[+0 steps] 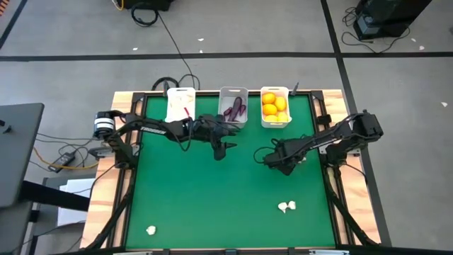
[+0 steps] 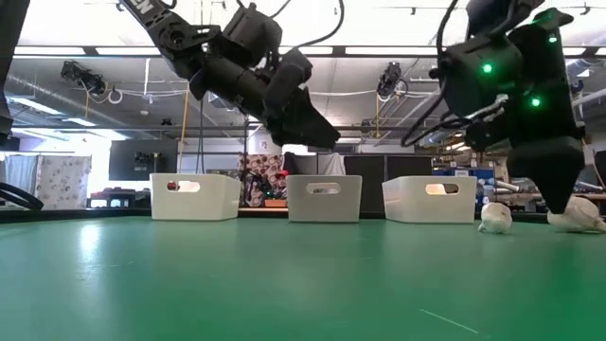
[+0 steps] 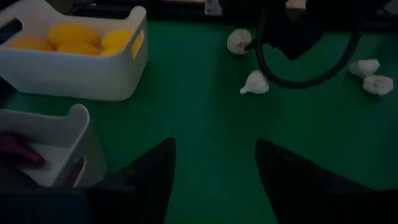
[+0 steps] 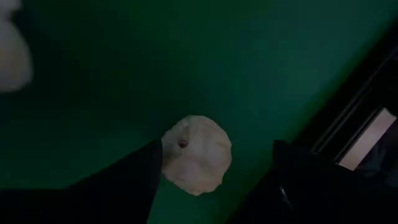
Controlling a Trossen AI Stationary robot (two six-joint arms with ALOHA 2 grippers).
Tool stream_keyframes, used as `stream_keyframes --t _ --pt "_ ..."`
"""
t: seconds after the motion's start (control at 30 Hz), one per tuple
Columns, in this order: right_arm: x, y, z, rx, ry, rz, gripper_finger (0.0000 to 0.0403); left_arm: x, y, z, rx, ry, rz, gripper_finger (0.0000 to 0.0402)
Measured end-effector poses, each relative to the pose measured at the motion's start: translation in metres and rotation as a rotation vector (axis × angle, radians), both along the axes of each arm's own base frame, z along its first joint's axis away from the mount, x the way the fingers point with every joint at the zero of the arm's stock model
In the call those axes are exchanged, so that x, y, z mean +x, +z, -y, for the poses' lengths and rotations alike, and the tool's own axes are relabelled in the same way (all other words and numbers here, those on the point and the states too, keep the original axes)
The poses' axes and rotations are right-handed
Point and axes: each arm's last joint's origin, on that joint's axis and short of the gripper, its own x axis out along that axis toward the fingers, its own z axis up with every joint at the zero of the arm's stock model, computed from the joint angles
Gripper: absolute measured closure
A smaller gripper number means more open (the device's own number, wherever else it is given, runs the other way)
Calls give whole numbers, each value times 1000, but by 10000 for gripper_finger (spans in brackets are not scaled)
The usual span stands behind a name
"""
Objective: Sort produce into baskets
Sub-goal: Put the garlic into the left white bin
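Observation:
The garlic bulb should go into the white basket (image 1: 180, 108) with the garlic, so my right gripper needs to grab the bulb by its rounded sides next.
Three baskets stand along the far edge: a white one (image 1: 180, 104), a greyish one (image 1: 233, 106) with purple eggplants, and a white one (image 1: 274, 106) with orange citrus. My right gripper (image 4: 214, 180) is open and points steeply down at the table's right. A garlic bulb (image 4: 196, 154) lies on the green mat between its fingers. My left gripper (image 3: 214, 180) is open and empty, above the mat in front of the greyish basket. More garlic lies near the right (image 1: 287, 207) and at the near left (image 1: 151, 229). My right gripper stands with one finger (image 4: 134, 180) right beside the garlic bulb's side (image 4: 166, 163), coming from above at a slant. I cannot tell whether it touches. The other finger (image 4: 305, 186) stands clear of the bulb, which rests on the mat.
Another garlic bulb (image 4: 11, 56) lies a little way from the right gripper. The left wrist view shows two bulbs (image 3: 255, 83) by the right arm and two (image 3: 371, 76) farther toward the near edge. The middle of the green mat (image 1: 212, 198) is bare.

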Motion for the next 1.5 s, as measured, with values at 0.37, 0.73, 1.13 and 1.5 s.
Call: stream_keyframes --t 0.37,0.73,1.13,1.5 --pt "-11 -24 -2 100 -86 24 126 3 -8 -1 -5 0 -13 174" --pt "7 -5 -9 5 -10 184 262 5 -3 4 -46 -96 47 174" --pt "45 62 -34 -353 232 710 258 14 16 28 62 -226 253 174" --pt "53 112 -65 -474 324 1172 255 19 20 37 136 -258 345 174"
